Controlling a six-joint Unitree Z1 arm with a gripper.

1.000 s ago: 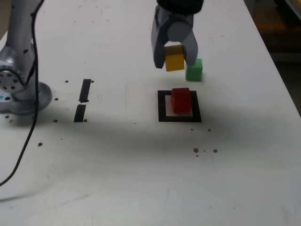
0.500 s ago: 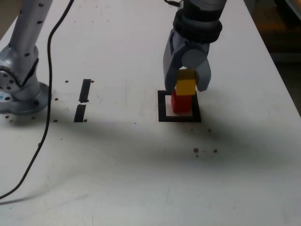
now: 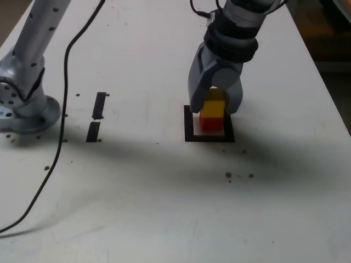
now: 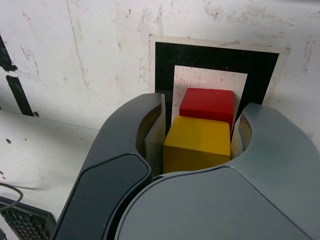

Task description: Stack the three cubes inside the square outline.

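Observation:
The yellow cube's lower edge (image 3: 213, 116) is resting on the red cube (image 3: 210, 124), so the yellow cube would stay there. It is time for my gripper to open now.
A yellow cube (image 3: 214, 108) (image 4: 196, 144) rests on top of a red cube (image 3: 210, 124) (image 4: 207, 103). The red one stands on the white centre of the square outline (image 3: 189, 129) (image 4: 165, 65). My gripper (image 3: 214, 107) (image 4: 197, 125) comes down from above and is shut on the yellow cube, one finger against each side. The wrist view shows the yellow cube sitting a little short of the red one's far edge. The gripper's body hides the table just behind the stack in the exterior view.
Two short black strips (image 3: 99, 104) (image 3: 93, 131) lie toward the exterior view's left. The arm's base (image 3: 24, 107) stands at the far left, with a black cable (image 3: 55, 142) trailing across the table. The table's edge (image 3: 329, 98) runs along the right.
The gripper carried the yellow cube from the air behind the outline down onto the red cube. The green cube seen earlier is now hidden behind the gripper.

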